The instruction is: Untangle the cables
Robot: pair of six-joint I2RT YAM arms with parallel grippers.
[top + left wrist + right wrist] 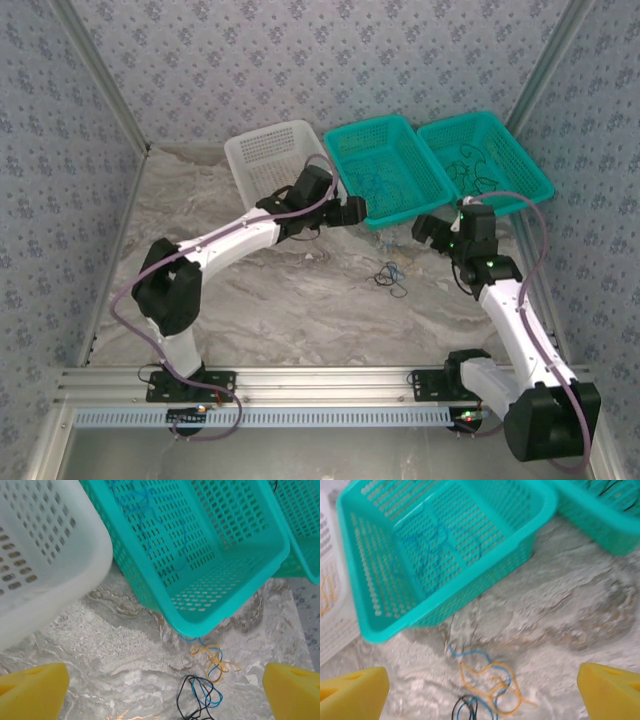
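The blue wire should stay free for my left gripper to untangle, so my right gripper will pinch only the yellow-orange wire by its loops next.
The cables (pixel 392 275) are a small clump of thin yellow-orange, blue and black wires on the marble tabletop, just in front of the middle teal basket. My left gripper (pixel 352 210) hovers up and to the left of them, open. In the left wrist view the cables (pixel 212 675) lie between its yellow fingertips (pixel 32 692), toward the right one. My right gripper (pixel 428 230) hangs above and to the right of the clump, open. The right wrist view has the cables (pixel 490 685) low in the middle, with nothing between its fingers (pixel 612 690).
Three baskets stand along the back: a white basket (pixel 262 137), a middle teal basket (pixel 372 127) with blue wires inside, and a right teal basket (pixel 470 118) holding black wires. The middle basket's near corner (pixel 200 627) sits right beside the clump. Patterned walls close in both sides.
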